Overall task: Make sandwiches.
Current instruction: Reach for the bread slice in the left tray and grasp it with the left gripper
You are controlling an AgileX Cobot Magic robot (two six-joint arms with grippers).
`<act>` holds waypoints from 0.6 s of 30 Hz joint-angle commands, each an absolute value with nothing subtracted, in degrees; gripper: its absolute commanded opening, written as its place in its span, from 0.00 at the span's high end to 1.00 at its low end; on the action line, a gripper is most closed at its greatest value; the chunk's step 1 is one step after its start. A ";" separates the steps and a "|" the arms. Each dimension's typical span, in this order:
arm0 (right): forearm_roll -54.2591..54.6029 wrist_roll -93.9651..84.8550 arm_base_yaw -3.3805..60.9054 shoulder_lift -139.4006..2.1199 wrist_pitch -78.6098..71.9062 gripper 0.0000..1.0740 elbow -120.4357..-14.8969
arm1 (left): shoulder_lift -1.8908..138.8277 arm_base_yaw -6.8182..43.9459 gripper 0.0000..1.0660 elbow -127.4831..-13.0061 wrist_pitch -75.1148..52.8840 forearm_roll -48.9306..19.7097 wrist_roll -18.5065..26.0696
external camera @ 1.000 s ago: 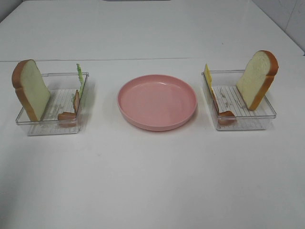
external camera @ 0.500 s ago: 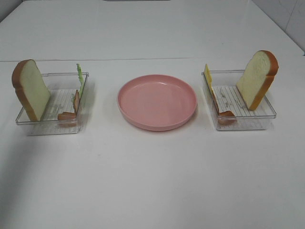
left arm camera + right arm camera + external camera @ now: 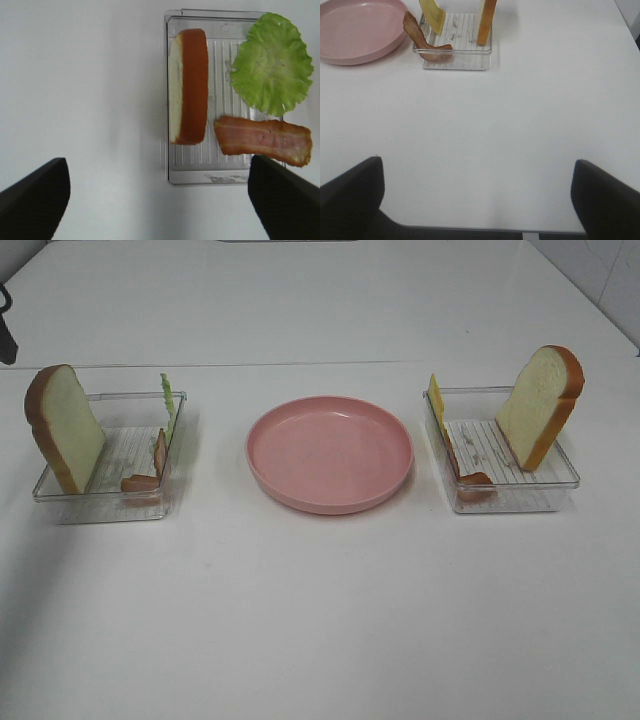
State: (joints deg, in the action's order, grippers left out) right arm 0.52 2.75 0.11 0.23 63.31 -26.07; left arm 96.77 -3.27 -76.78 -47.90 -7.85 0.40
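Note:
The bread slice stands on edge with its broad side point(image 3: 75, 432) upright, so my left gripper will next grab it across its thin top crust point(image 3: 50, 379).
In the left clear tray point(image 3: 108, 508) a bread slice point(image 3: 66, 430) stands on edge, with a green lettuce leaf point(image 3: 168, 406) and a bacon strip point(image 3: 150, 468). My left gripper point(image 3: 157, 165) hangs open above this tray point(image 3: 200, 177), looking down on the bread point(image 3: 189, 85), lettuce point(image 3: 272, 62) and bacon point(image 3: 262, 141). The right tray point(image 3: 510, 502) holds a second bread slice point(image 3: 540, 405), yellow cheese point(image 3: 436, 400) and bacon point(image 3: 468, 475). My right gripper point(image 3: 477, 164) is open over bare table, well short of that tray point(image 3: 455, 62), with nothing between its fingers.
A round pink plate point(image 3: 330, 452) sits between the two trays and has nothing on it; its rim also shows in the right wrist view, plate point(image 3: 355, 30). A dark part of my left arm point(image 3: 5, 330) pokes in at the far left edge.
A dark part of the left arm has come into the exterior view at the far left edge. The food, trays and plate have not moved.

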 commanded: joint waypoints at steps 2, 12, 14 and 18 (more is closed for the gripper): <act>0.69 2.98 -0.06 2.18 63.08 0.08 -26.01 | 102.73 -3.21 0.17 -80.56 -47.33 -8.59 0.00; 0.69 2.98 -0.06 2.18 63.08 0.08 -26.01 | 113.90 -2.58 0.17 -90.58 -47.50 -11.63 2.18; 0.69 2.98 -0.06 2.18 63.08 0.08 -26.01 | 115.16 -2.12 0.17 -91.62 -47.50 -11.57 2.64; 0.69 2.98 -0.06 2.18 63.08 0.08 -26.01 | 117.23 -0.92 0.17 -92.65 -47.15 -11.57 3.21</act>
State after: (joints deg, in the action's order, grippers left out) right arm 0.52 2.75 0.11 0.23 63.31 -26.07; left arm 115.97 -1.89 -92.02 -47.73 -10.77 2.64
